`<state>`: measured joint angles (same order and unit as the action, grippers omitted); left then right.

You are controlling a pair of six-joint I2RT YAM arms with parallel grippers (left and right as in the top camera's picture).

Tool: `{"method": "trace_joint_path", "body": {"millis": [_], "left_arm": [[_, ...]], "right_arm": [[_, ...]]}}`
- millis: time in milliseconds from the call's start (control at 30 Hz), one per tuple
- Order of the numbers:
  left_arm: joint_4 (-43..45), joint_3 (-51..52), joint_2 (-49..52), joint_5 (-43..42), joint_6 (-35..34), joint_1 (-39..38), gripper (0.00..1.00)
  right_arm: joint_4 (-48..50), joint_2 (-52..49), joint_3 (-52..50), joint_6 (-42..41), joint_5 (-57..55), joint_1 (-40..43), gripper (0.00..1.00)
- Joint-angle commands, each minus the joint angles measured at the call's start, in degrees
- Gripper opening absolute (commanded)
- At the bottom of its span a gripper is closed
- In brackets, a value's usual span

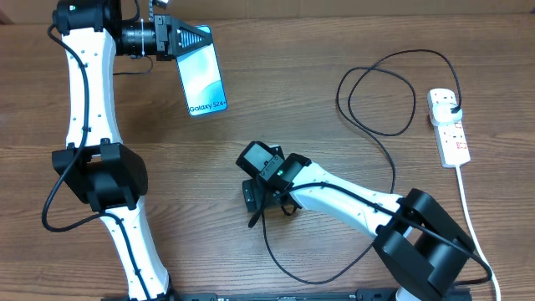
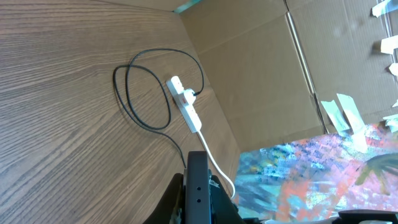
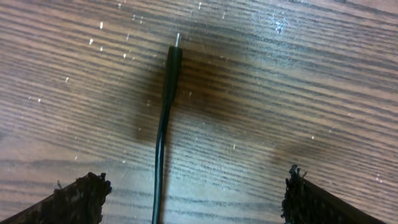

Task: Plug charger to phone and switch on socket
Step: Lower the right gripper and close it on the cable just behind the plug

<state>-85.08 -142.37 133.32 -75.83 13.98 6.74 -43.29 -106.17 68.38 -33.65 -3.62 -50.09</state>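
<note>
My right gripper grabs the charger cable just behind its metal tip (image 3: 172,71) next, which leaves the cable's tip free to plug into the phone.
My left gripper (image 1: 178,40) is shut on the phone (image 1: 206,77) and holds it near the back edge of the table, left of centre, its blue "Galaxy" screen facing up. In the left wrist view the phone's dark edge (image 2: 198,186) sits clamped between the fingers. The charger is a thin black cable (image 1: 378,125) that loops across the table. Its black plug (image 1: 452,106) sits in the white socket (image 1: 450,127) at the right. My right gripper (image 1: 264,201) is open, low over the cable's small plug tip (image 3: 172,57), which lies on the wood between the fingers (image 3: 196,193).
The socket's white cord (image 1: 469,213) runs toward the front right edge. The socket (image 2: 185,102) and cable loops (image 2: 134,99) also show in the left wrist view, with a cardboard wall (image 2: 261,74) behind the table. A cable loop (image 1: 292,267) lies under my right arm.
</note>
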Motion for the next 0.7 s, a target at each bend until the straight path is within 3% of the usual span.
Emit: {"method": "trace_joint_path", "body": {"millis": [0, 333, 500, 667], "left_arm": [[0.4, -0.1, 0.5, -1.7, 1.0, -0.5, 0.04], [1.3, -0.1, 0.5, -1.7, 1.0, -0.5, 0.04], [1.4, -0.1, 0.5, -1.7, 1.0, -0.5, 0.04], [1.4, -0.1, 0.5, -1.6, 1.0, -0.5, 0.04]], "right_arm": [[0.2, -0.4, 1.9, -2.0, -2.0, -0.2, 0.93], [-3.7, -5.3, 8.3, -2.4, -4.5, -0.2, 0.93], [-11.5, -12.7, 16.9, -2.4, -5.6, -0.2, 0.86], [-12.1, -13.4, 17.3, -3.9, -5.8, -0.2, 0.84]]}}
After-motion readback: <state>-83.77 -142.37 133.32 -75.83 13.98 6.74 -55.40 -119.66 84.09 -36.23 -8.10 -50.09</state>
